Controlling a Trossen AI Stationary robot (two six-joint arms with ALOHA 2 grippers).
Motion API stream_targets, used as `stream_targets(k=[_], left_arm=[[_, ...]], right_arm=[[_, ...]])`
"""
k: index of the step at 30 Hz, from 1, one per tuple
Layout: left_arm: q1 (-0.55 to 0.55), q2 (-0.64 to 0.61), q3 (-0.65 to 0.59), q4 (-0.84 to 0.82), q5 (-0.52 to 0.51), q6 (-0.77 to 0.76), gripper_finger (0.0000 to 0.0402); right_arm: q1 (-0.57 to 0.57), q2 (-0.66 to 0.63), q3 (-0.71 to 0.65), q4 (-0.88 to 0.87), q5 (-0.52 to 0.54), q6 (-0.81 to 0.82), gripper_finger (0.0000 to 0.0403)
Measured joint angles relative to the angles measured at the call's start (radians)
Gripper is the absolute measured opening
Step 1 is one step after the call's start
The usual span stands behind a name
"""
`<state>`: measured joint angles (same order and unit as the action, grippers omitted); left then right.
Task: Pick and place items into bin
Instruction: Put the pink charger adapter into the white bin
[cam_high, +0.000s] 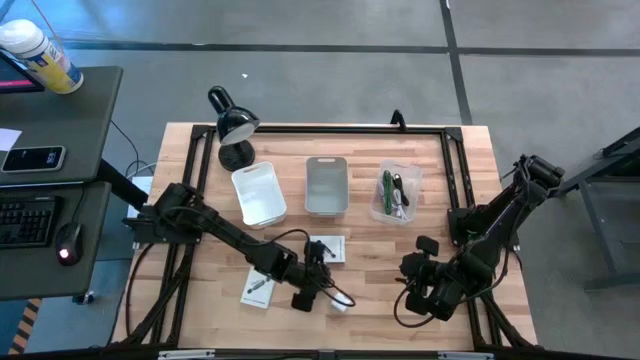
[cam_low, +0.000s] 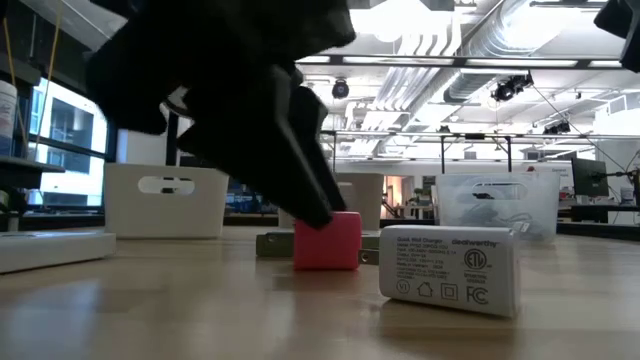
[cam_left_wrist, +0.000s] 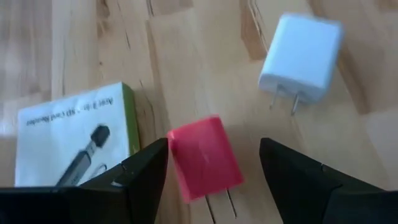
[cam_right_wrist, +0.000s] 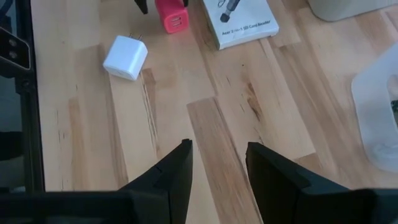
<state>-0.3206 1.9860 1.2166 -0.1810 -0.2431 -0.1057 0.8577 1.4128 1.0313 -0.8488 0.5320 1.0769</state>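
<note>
My left gripper grabs the pink cube by its flat sides next, to place the pink cube into the white bin (cam_high: 259, 194).
A pink cube (cam_left_wrist: 205, 158) with two prongs lies on the wooden table near the front middle, also seen in the low view (cam_low: 328, 242). My left gripper (cam_left_wrist: 214, 146) is open and slants down over it, one finger on each side. A white cube (cam_left_wrist: 301, 56) with prongs lies just beyond it. One white flat packet (cam_left_wrist: 68, 134) lies beside the pink cube, another (cam_high: 258, 288) nearer the front left. Green, black and white cords (cam_high: 393, 192) lie in a clear bin. My right gripper (cam_right_wrist: 217, 152) hangs open over bare table at the front right, holding nothing. My left gripper has one fingertip (cam_left_wrist: 158, 152) right beside the pink cube's upper corner (cam_left_wrist: 173, 134); whether it touches, I cannot tell. The other finger stands clear of the cube. The cube lies flat on the table.
A white bin (cam_high: 243, 180), a grey bin (cam_high: 326, 163) and the clear bin (cam_high: 408, 168) stand in a row at mid table. A black lamp (cam_high: 232, 125) stands at the far left. A black frame (cam_high: 452, 170) borders the table. Bare wood lies between the two grippers.
</note>
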Motion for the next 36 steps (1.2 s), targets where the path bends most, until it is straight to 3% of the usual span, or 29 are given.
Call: stream_targets(k=[10, 25, 36], left_arm=[[0.001, 0.032, -0.002, -0.009, 0.008, -0.015, 0.0238], [0.001, 0.041, 0.000, 0.000, 0.001, -0.022, 0.0149], [0.001, 0.041, 0.000, 0.000, 0.000, -0.022, 0.0173]], right_arm=[[0.000, 0.000, 0.000, 0.000, 0.021, -0.002, 0.0140], [0.000, 0.000, 0.000, 0.000, 0.020, 0.000, 0.0139], [0.000, 0.000, 0.000, 0.000, 0.020, 0.000, 0.0139]])
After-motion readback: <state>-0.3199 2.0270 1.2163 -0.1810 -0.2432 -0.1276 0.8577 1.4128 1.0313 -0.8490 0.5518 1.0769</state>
